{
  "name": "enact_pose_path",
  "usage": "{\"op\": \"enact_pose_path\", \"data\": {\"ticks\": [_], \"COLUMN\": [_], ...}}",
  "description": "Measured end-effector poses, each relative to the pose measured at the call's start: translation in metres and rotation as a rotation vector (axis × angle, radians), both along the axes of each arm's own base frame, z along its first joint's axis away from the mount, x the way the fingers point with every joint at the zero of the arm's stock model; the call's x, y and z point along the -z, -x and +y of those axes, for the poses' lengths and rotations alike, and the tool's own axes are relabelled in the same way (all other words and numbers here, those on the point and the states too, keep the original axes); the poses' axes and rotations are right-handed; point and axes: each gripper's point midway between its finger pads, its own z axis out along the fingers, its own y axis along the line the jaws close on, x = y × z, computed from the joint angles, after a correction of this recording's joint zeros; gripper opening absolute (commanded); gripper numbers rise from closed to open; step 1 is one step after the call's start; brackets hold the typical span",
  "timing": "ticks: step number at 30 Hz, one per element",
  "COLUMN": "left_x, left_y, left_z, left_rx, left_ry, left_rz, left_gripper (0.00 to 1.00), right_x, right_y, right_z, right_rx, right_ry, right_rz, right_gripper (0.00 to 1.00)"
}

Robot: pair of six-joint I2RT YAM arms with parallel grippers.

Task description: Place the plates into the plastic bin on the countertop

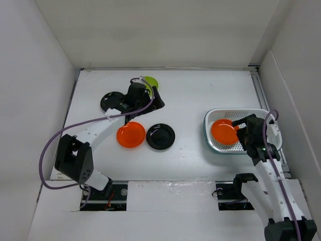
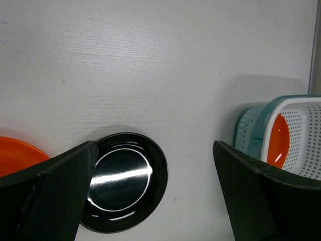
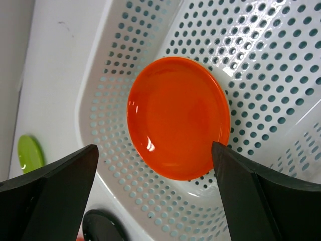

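I will next grip the lime green plate's rim farthest from the bin with my left gripper. The plate's rim facing the bin will stay free for handover.
One orange plate [image 1: 224, 131] lies in the plastic bin [image 1: 208, 120], seen close in the right wrist view [image 3: 178, 118]. My right gripper [image 1: 246, 133] hovers open and empty just above it [image 3: 155, 196]. A second orange plate [image 1: 130, 134] and the glossy black plate [image 1: 160, 136] lie side by side on the countertop [image 1: 200, 90]. The lime green plate [image 1: 150, 82] lies at the back, partly hidden by my left gripper [image 1: 134, 103]. That gripper is wide open and empty above the countertop [image 2: 155, 201], with the black plate [image 2: 123, 181] below its left finger. No cream plates show.
White walls bound the countertop on the left, back and right. The bin sits near the right wall. A second black plate [image 1: 111, 100] lies left of my left gripper.
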Motion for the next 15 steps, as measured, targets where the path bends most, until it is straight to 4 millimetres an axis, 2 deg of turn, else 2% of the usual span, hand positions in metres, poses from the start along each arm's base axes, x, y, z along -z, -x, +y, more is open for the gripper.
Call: {"op": "enact_pose_path", "data": {"ticks": [5, 9, 12, 15], "left_x": [0.021, 0.025, 0.029, 0.043], "left_y": [-0.002, -0.006, -0.017, -0.039], "left_z": [0.005, 0.010, 0.016, 0.029], "left_rx": [-0.036, -0.090, -0.144, -0.237], "left_ry": [-0.039, -0.044, -0.036, -0.029], "left_rz": [0.057, 0.066, 0.073, 0.090], "left_gripper": [1.00, 1.00, 1.00, 1.00], "right_x": [-0.021, -0.035, -0.051, -0.080], "right_y": [0.003, 0.002, 0.003, 0.005], "right_z": [0.000, 0.004, 0.016, 0.033], "right_rx": [-0.005, -0.056, -0.144, -0.257], "right_ry": [0.007, 0.025, 0.021, 0.012], "right_rz": [-0.021, -0.044, -0.110, -0.241], "right_gripper": [1.00, 1.00, 1.00, 1.00]}}
